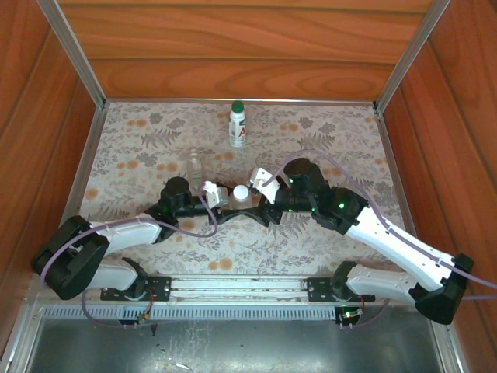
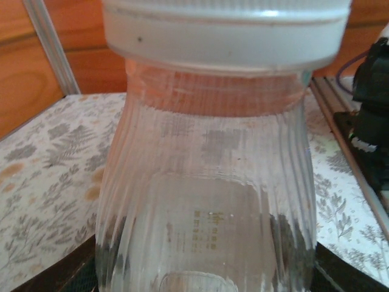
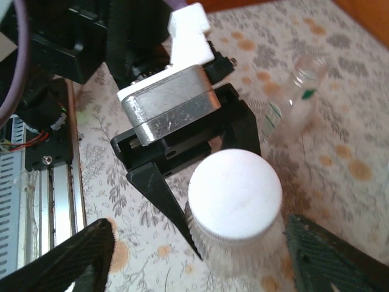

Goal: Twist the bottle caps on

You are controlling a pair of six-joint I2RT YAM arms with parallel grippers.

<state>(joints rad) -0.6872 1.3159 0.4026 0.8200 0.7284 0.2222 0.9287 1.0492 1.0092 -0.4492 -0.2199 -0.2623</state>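
Note:
My left gripper holds the bottle. The white cap is already on it, so my right gripper will next take the bottle over to set it down at the back of the table.
The short clear ribbed bottle (image 2: 206,201) is held up over the table's middle with a white cap (image 3: 234,193) sitting on its neck. My left gripper (image 1: 224,199) is shut on the bottle's body, its dark fingers (image 2: 340,271) showing at either side. My right gripper (image 3: 200,261) hangs open just above and around the white cap (image 1: 241,192), with its fingers (image 3: 79,258) well apart from it. The white bottle (image 1: 237,128) with the green-printed label stands at the back with the dark green cap (image 1: 238,106) on it. The taller clear bottle (image 1: 194,164) stands uncapped. The second white cap is out of view.
A floral cloth (image 1: 326,140) covers the table, boxed in by wooden walls (image 1: 233,47) and metal rails. The taller clear bottle (image 3: 292,97) stands close beyond the left gripper's body (image 3: 176,109). The arms' base rail (image 1: 233,289) runs along the near edge.

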